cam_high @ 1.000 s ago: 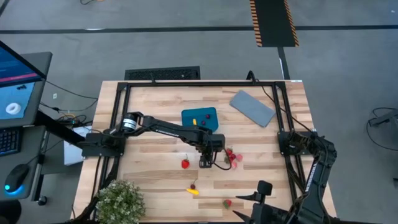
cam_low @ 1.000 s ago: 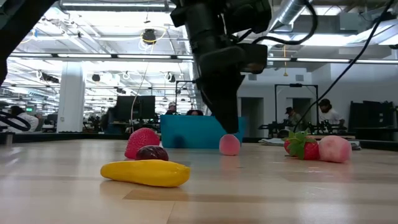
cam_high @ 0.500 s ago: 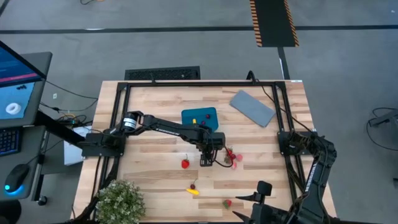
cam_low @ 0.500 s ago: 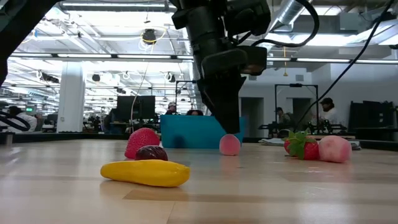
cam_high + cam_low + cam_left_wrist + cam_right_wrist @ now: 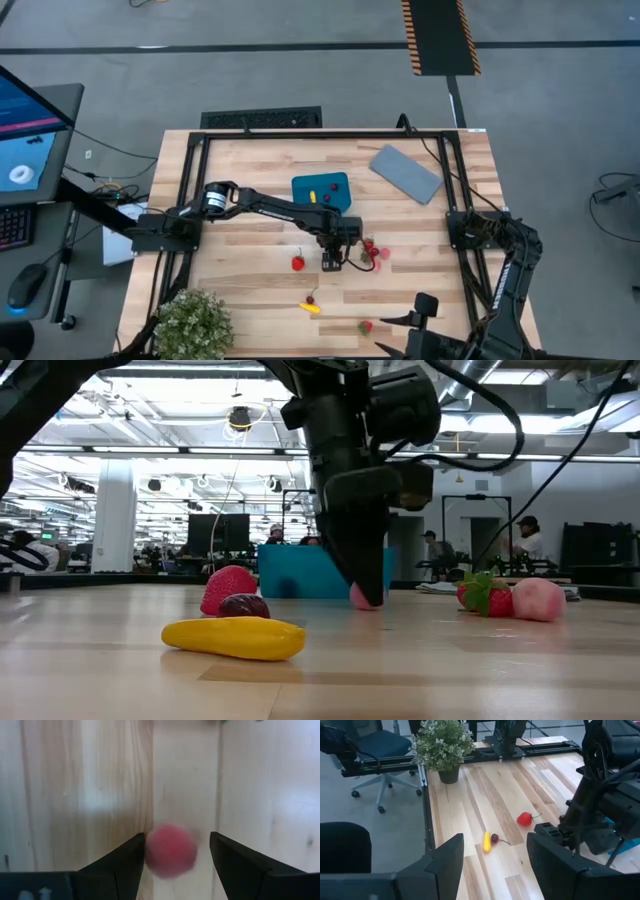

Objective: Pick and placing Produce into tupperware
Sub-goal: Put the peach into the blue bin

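Observation:
My left gripper should close on the pink peach (image 5: pixel 170 850) now. My fingers are on both sides of the peach above the wood, so they would hold it.
My left gripper (image 5: pixel 331 262) points down at the table's middle, open, its fingers on either side of a round pink peach (image 5: pixel 170 850) that lies on the wood and is half hidden in the low view (image 5: pixel 360 598). The teal tupperware (image 5: pixel 321 190) stands behind it with three small pieces inside. Other produce lies loose: a red strawberry (image 5: pixel 298 263), a yellow piece (image 5: pixel 311 309) with a dark cherry (image 5: pixel 244 606), a cluster (image 5: pixel 372 250), and one berry (image 5: pixel 366 326) near the front. My right gripper (image 5: pixel 495 865) waits open at the near right edge.
A flat grey lid (image 5: pixel 406 173) lies at the far right. A leafy potted plant (image 5: pixel 192 322) stands at the near left corner. A black frame (image 5: pixel 190 180) runs round the table. People show in the room beyond.
My left gripper has come down onto the table over the pink peach, so that its fingers now stand around the peach and partly hide it in the low view. The peach has stayed in place.

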You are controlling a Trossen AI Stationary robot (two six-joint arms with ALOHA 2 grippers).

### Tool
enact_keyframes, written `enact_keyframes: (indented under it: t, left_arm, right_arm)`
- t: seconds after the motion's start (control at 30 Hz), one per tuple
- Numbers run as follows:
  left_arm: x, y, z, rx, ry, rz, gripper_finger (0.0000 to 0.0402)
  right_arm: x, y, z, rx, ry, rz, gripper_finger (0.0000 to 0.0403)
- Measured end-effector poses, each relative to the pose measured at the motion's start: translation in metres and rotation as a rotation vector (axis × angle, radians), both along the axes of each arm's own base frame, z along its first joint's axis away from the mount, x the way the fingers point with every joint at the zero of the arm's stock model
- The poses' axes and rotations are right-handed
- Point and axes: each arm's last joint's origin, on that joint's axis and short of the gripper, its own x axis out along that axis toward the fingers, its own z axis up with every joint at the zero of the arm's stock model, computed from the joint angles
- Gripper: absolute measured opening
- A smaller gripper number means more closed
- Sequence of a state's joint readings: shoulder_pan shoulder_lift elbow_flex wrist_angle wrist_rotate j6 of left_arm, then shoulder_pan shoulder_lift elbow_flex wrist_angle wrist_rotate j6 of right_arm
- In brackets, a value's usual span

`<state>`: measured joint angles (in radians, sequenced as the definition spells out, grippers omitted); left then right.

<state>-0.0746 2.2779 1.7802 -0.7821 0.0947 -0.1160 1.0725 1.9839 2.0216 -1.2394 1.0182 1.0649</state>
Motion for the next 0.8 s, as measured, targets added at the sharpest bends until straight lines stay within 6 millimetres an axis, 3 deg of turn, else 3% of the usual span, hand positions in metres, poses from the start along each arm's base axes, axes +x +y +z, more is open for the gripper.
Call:
enact_keyframes:
  t: [0.2, 0.53, 0.8]
  left_arm:
    - [-0.001, 0.0, -0.0003, 0.004, 0.009, -0.014, 0.0192]
    - [-0.001, 0.0004, -0.0003, 0.024, 0.007, -0.02, 0.0086]
    - [-0.0021, -0.0013, 0.0006, 0.039, 0.011, -0.036, 0.0103]
  right_arm:
    - [0.0005, -0.0004, 0.0, -0.002, 0.0, -0.001, 0.024]
    - [0.0003, -0.001, -0.0002, -0.008, 0.004, -0.002, 0.024]
    - [-0.0002, -0.0017, -0.0006, -0.018, 0.009, -0.001, 0.024]
